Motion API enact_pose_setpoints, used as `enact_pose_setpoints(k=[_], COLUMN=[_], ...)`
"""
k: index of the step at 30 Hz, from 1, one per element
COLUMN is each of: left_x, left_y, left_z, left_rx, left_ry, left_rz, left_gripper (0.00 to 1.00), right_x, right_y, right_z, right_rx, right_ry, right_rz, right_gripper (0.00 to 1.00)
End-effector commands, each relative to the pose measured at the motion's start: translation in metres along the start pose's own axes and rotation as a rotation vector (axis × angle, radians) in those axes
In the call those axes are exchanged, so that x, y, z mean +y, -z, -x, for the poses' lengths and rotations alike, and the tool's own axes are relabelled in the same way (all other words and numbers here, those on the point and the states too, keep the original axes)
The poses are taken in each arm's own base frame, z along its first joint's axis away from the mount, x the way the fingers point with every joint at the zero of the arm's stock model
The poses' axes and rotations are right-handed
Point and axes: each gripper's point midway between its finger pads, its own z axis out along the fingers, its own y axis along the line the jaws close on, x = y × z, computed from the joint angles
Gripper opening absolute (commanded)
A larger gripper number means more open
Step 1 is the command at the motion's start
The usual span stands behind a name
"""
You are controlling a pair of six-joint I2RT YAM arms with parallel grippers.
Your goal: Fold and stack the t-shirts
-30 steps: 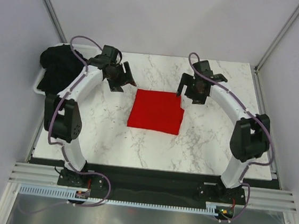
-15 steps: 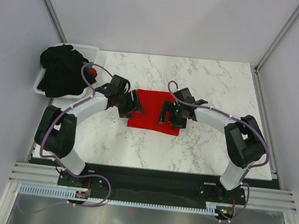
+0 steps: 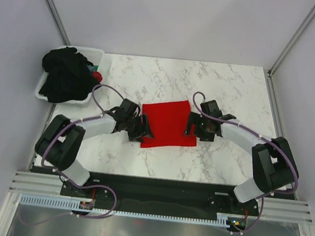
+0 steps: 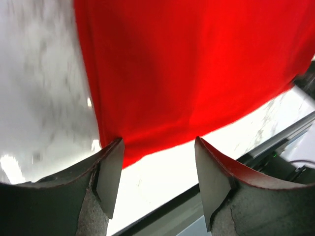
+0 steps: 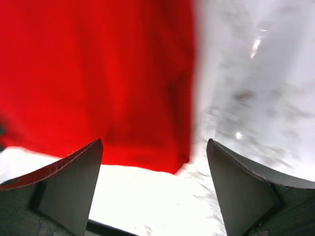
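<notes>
The folded red t-shirt needs to slide across the table still folded for stacking, so my right gripper will grip it by its side edge next.
A bright red t-shirt (image 3: pixel 168 123), folded into a rough square, lies flat in the middle of the marble table (image 3: pixel 234 86). My left gripper (image 3: pixel 143 130) is open, low at the shirt's near-left corner. In the left wrist view the red t-shirt (image 4: pixel 187 69) fills the top, and its edge reaches the left gripper (image 4: pixel 157 172). My right gripper (image 3: pixel 192 125) is open at the shirt's right edge. In the right wrist view the red t-shirt's (image 5: pixel 93 73) corner lies just ahead of the right gripper (image 5: pixel 155 182). Black t-shirts (image 3: pixel 66 77) are heaped at the far left.
The black heap sits in a white plastic tub (image 3: pixel 95 51) at the table's far-left corner, with something small and red at its right side. Grey walls stand on three sides. A black rail (image 3: pixel 156 183) runs along the table's near edge.
Both arms swung from the far side down toward me and now flank the red shirt. The shirt has slid slightly nearer and turned a little.
</notes>
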Motion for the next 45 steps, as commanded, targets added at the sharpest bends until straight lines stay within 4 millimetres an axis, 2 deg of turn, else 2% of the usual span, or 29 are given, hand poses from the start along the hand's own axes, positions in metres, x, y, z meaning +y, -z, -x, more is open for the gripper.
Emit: enact_pose_setpoints(k=[1, 2, 3, 5, 6, 7, 8, 9, 12, 14, 17, 19, 20, 21, 23, 24, 26, 27, 28, 30, 33, 34, 37, 39, 40, 41, 43, 44, 45], left_x=[0.002, 0.001, -0.013, -0.029, -0.048, -0.051, -0.066, -0.07, -0.073, -0.067, -0.049, -0.04, -0.032, -0.029, -0.019, -0.017, -0.009, -0.006, 0.0, -0.004, -0.008, -0.011, -0.012, -0.012, -0.012, -0.011, -0.011, -0.01, -0.01], left_y=[0.021, 0.028, 0.048, 0.068, 0.084, 0.098, 0.114, 0.126, 0.153, 0.173, 0.193, 0.201, 0.206, 0.208, 0.215, 0.216, 0.221, 0.222, 0.224, 0.23, 0.233, 0.235, 0.231, 0.231, 0.232, 0.232, 0.232, 0.231, 0.231], left_z=[-0.014, -0.012, -0.008, -0.007, 0.003, -0.003, 0.006, 0.006, 0.005, 0.002, -0.004, -0.007, -0.011, -0.014, -0.015, -0.016, -0.016, -0.016, -0.014, -0.015, -0.013, -0.011, -0.009, -0.008, -0.007, -0.007, -0.007, -0.007, -0.007], left_rx=[-0.042, -0.067, -0.101, -0.134, -0.171, -0.161, -0.195, -0.209, -0.232, -0.259, -0.303, -0.32, -0.332, -0.333, -0.37, -0.377, -0.412, -0.425, -0.442, -0.468, -0.501, -0.525, -0.561, -0.572, -0.577, -0.576, -0.578, -0.576, -0.577], left_ry=[-0.004, -0.012, -0.046, -0.103, -0.149, -0.167, -0.202, -0.216, -0.254, -0.279, -0.302, -0.319, -0.331, -0.337, -0.351, -0.357, -0.375, -0.379, -0.371, -0.372, -0.38, -0.386, -0.39, -0.392, -0.389, -0.389, -0.387, -0.385, -0.386], left_rz=[0.031, 0.041, 0.021, 0.015, -0.013, -0.004, -0.022, -0.028, -0.008, 0.02, 0.087, 0.109, 0.125, 0.126, 0.151, 0.154, 0.17, 0.178, 0.205, 0.173, 0.148, 0.127, 0.098, 0.092, 0.093, 0.096, 0.096, 0.098, 0.102], left_gripper=[0.67, 0.68, 0.7, 0.73, 0.83, 0.91, 0.95, 0.95, 0.96, 0.96, 0.96, 0.96, 0.96, 0.96, 0.96, 0.96, 0.96, 0.96, 0.96, 0.96, 0.96, 0.96, 0.96, 0.96, 0.97, 0.97, 0.96, 0.97, 0.96], right_x=[-0.041, -0.042, -0.04, -0.037, -0.03, -0.026, -0.022, -0.014, -0.006, -0.006, 0.0, -0.002, 0.002, -0.001, 0.004, 0.0, 0.001, -0.003, -0.003, -0.006, -0.016, -0.018, -0.028, -0.041, -0.046, -0.058, -0.072, -0.086, -0.094], right_y=[0.031, 0.038, 0.048, 0.064, 0.071, 0.076, 0.076, 0.076, 0.061, 0.046, 0.032, 0.018, 0.017, 0.006, 0.0, -0.011, -0.019, -0.031, -0.036, -0.05, -0.064, -0.067, -0.07, -0.066, -0.063, -0.057, -0.051, -0.041, -0.041], right_z=[0.001, 0.006, 0.019, 0.025, 0.033, 0.036, 0.038, 0.042, 0.044, 0.046, 0.063, 0.067, 0.078, 0.077, 0.088, 0.088, 0.097, 0.093, 0.093, 0.091, 0.087, 0.087, 0.086, 0.096, 0.102, 0.116, 0.129, 0.152, 0.155], right_rx=[-0.036, -0.054, -0.091, -0.113, -0.137, -0.148, -0.15, -0.153, -0.116, -0.094, -0.11, -0.088, -0.106, -0.081, -0.091, -0.073, -0.076, -0.048, -0.04, -0.019, 0.01, 0.013, 0.033, 0.015, 0.003, -0.033, -0.055, -0.114, -0.107], right_ry=[0.037, 0.041, 0.049, 0.055, 0.054, 0.055, 0.064, 0.072, 0.088, 0.101, 0.125, 0.135, 0.15, 0.154, 0.17, 0.17, 0.168, 0.167, 0.168, 0.171, 0.17, 0.174, 0.16, 0.142, 0.144, 0.128, 0.124, 0.123, 0.134], right_rz=[-0.206, -0.226, -0.244, -0.247, -0.233, -0.215, -0.202, -0.169, -0.132, -0.136, -0.135, -0.151, -0.148, -0.161, -0.155, -0.166, -0.165, -0.17, -0.17, -0.172, -0.19, -0.191, -0.179, -0.199, -0.211, -0.256, -0.316, -0.404, -0.452], right_gripper=[0.94, 0.94, 0.95, 0.95, 0.95, 0.95, 0.95, 0.95, 0.95, 0.95, 0.93, 0.91, 0.91, 0.9, 0.87, 0.85, 0.79, 0.76, 0.68, 0.62, 0.45, 0.38, 0.24, 0.19, 0.12, 0.08, 0.0, 0.0, 0.0])
